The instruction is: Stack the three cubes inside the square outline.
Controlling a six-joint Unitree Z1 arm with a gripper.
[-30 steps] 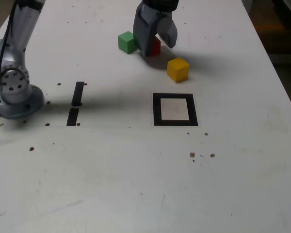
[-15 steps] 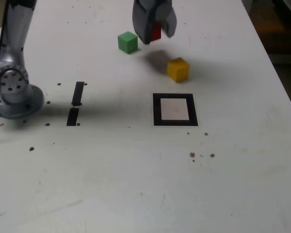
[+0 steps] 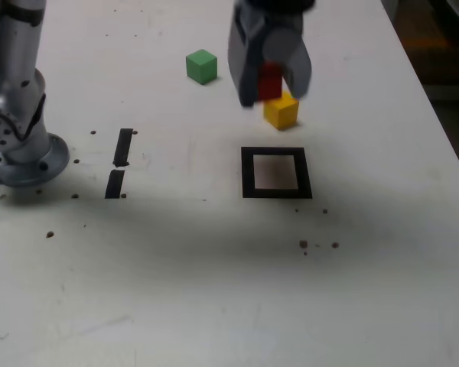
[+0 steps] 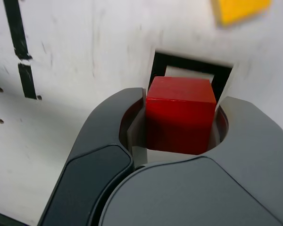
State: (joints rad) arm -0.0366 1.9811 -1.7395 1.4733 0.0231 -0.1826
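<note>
The red cube hangs high above the square outline; my gripper needs to move it down about 10 cm before releasing.
My gripper is shut on the red cube and holds it in the air, high above the square outline. The wrist view shows the red cube clamped between both jaws of the gripper, with the square outline partly visible beyond it and the yellow cube at the frame's edge. The square outline, black tape with a white centre, lies on the table nearer the camera than the yellow cube. The green cube sits apart, toward the exterior view's left.
The arm's grey base stands at the exterior view's left. Two short black tape strips lie between the base and the outline. Small dark specks dot the white table. The table's edge runs along the exterior view's right.
The gripper lifted the red cube off the table from beside the green cube and carried it toward the exterior view's right and nearer, to high above the square outline.
</note>
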